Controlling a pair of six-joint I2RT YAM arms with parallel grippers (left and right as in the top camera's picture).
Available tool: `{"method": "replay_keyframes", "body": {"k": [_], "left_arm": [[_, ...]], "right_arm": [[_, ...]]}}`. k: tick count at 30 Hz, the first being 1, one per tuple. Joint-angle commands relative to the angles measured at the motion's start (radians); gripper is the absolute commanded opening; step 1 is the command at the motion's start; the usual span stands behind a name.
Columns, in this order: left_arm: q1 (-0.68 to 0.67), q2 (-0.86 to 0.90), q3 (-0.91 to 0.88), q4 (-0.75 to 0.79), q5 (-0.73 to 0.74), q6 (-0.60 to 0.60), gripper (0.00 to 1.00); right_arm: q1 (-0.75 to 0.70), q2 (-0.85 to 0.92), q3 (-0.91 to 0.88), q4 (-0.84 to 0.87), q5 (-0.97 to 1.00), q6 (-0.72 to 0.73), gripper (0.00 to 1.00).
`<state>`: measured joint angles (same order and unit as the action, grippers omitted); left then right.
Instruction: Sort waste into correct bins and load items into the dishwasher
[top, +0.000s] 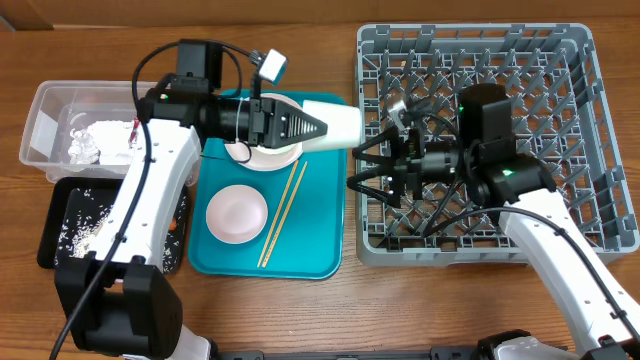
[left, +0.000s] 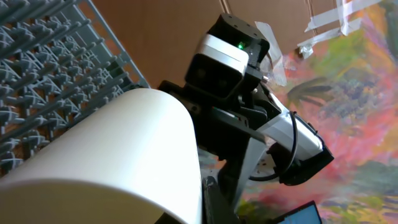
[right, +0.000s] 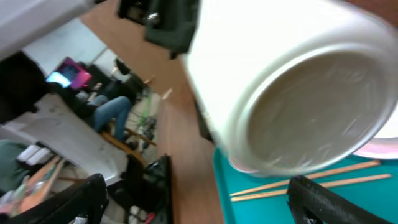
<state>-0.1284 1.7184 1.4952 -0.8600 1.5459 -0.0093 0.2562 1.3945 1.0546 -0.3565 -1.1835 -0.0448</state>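
The right gripper grabs the white cup around its base end (top: 351, 126) next. This leaves the cup's rim free for loading the white cup with its opening down in the dish rack (top: 560, 60).
A white cup (top: 335, 122) hangs on its side above the right edge of the teal tray, with my left gripper (top: 315, 125) shut on its rim. In the left wrist view the cup (left: 124, 155) fills the lower left, one finger (left: 214, 199) pressed on its outer wall. My right gripper (top: 362, 165) stands open at the left wall of the grey dish rack (top: 560, 60), facing the cup. In the right wrist view the cup's base (right: 311, 106) looms just ahead of the spread fingers (right: 336, 199), which do not touch it. Chopsticks (top: 282, 215) lie on the tray.
The teal tray (top: 310, 255) also holds a pale pink bowl (top: 236, 213) and a white dish (top: 270, 155) under my left arm. A clear tub (top: 45, 130) with a crumpled napkin (top: 95, 140) stands at the far left. The black tray (top: 70, 225) in front of it holds rice grains.
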Motion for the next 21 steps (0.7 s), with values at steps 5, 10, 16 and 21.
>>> {"method": "replay_keyframes", "body": {"k": [5,10,16,21], "left_arm": [[-0.001,-0.058,0.013,-0.019,0.037,-0.038,0.04],[-0.003,-0.117,0.013,-0.029,0.037,-0.071,0.04],[-0.017,-0.142,0.013,-0.049,0.034,-0.103,0.04],[-0.016,-0.142,0.013,-0.069,-0.016,-0.103,0.04]], "right_arm": [[-0.001,0.006,0.008,0.092,0.069,-0.008,0.97],[-0.001,0.01,0.008,0.164,0.069,0.021,0.99],[-0.001,0.011,0.008,0.233,0.068,0.05,0.99],[-0.001,0.011,0.008,0.313,0.016,0.103,1.0]]}}
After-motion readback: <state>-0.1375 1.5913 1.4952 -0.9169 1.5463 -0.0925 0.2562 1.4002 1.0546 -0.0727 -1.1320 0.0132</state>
